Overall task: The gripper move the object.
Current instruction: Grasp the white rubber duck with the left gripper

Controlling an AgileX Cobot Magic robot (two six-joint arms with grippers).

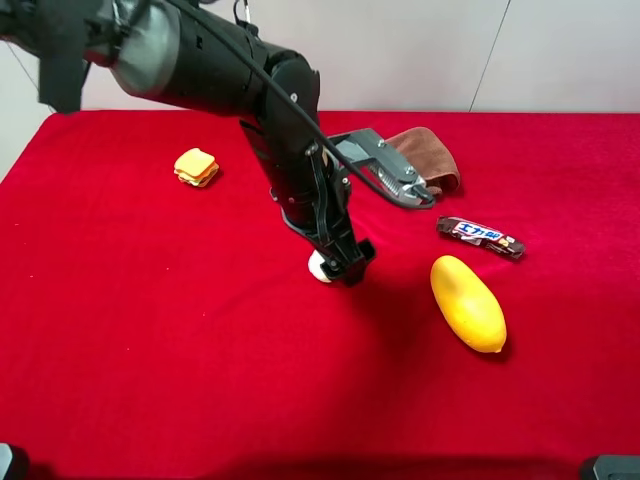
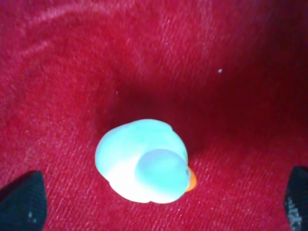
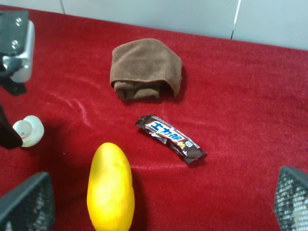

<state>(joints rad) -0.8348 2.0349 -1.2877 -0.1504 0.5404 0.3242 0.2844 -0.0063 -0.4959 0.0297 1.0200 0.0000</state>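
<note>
The left gripper takes hold of the object by its rounded white body (image 1: pixel 318 267) next. Then the object moves over the red cloth.
The object (image 1: pixel 320 267) is a small cream-white rounded lump with a bit of orange on one side, lying on the red cloth near the middle. My left gripper (image 1: pixel 345 262), a black claw on the dark arm, points down right over it. In the left wrist view the object (image 2: pixel 144 168) lies between the fingertips (image 2: pixel 24 199), which stand wide apart and do not touch it; the left gripper (image 2: pixel 161 199) is open. The object also shows in the right wrist view (image 3: pixel 29 130). My right gripper (image 3: pixel 161 202) is open and empty, hovering back from the yellow fruit.
A large yellow oval fruit (image 1: pixel 468 303) lies right of the object. A wrapped candy bar (image 1: pixel 480 237) and a folded brown cloth (image 1: pixel 432 160) lie further back right. An orange-yellow toy sandwich (image 1: pixel 197 167) sits at the back left. Red cloth (image 1: pixel 150 350) covers the table.
</note>
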